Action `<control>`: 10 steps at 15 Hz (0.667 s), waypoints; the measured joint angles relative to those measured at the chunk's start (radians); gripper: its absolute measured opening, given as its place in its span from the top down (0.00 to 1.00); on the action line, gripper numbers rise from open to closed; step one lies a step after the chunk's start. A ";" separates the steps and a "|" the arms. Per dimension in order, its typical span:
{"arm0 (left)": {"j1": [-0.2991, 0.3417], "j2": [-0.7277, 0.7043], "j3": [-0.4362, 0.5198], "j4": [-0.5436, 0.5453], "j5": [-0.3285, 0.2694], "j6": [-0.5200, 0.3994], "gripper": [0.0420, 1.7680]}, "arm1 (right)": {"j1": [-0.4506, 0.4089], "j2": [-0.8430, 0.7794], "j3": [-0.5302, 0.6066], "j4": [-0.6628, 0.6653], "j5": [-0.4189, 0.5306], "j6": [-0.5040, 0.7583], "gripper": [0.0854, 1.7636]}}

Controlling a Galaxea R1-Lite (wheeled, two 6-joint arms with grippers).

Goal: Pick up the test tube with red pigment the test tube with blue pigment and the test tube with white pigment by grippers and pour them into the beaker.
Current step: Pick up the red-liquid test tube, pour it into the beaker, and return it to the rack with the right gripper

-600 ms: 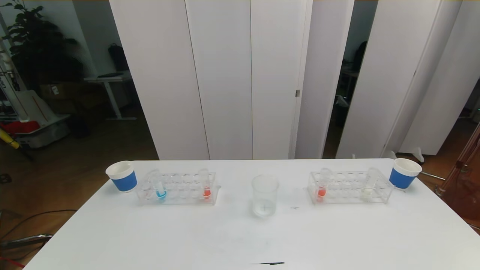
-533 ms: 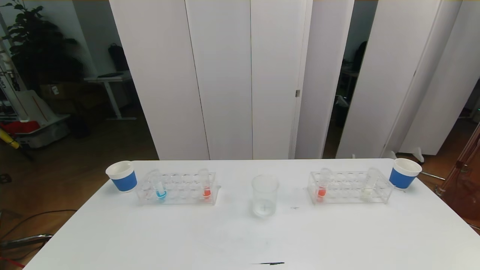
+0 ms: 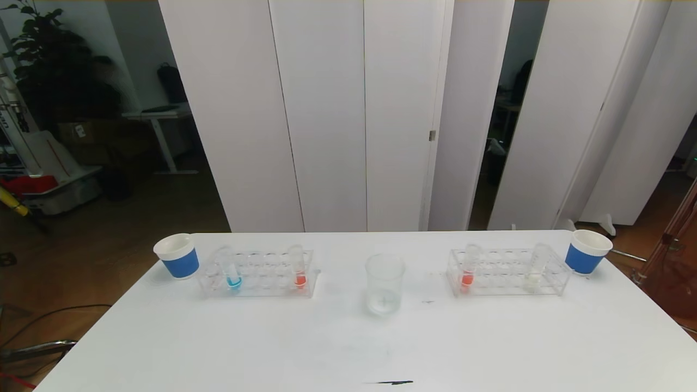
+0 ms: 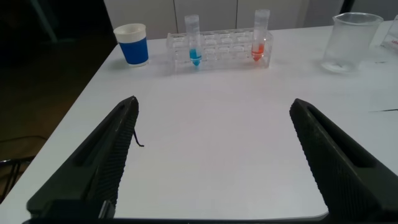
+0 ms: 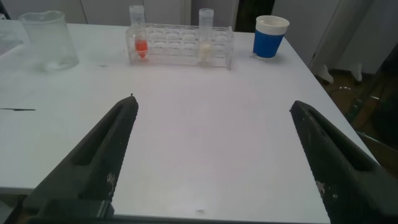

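Note:
I should next grab the red tube with my right gripper by its upper end, just below the tube's rim (image 3: 473,252). The clear rack (image 3: 501,274) surrounds the lower length of the red tube.
The clear beaker (image 3: 385,283) stands at the table's middle. A clear rack (image 3: 257,274) on the left holds the blue tube (image 3: 232,270) and a red tube (image 3: 299,268). A clear rack (image 3: 508,272) on the right holds another red tube (image 3: 468,269) and the white tube (image 3: 536,268). My left gripper (image 4: 212,106) is open and empty near the table's front edge, well short of the blue tube (image 4: 193,41) and red tube (image 4: 260,37). My right gripper (image 5: 212,102) is open and empty, well short of the red tube (image 5: 138,35) and white tube (image 5: 206,37). Neither gripper shows in the head view.
A blue-and-white paper cup (image 3: 176,255) stands left of the left rack, another cup (image 3: 586,251) right of the right rack. A small dark mark (image 3: 393,382) lies near the table's front edge. White folding screens stand behind the table.

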 joint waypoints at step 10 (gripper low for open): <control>0.000 0.000 0.000 0.000 0.000 0.000 0.02 | 0.000 0.000 -0.001 0.004 0.000 0.001 0.01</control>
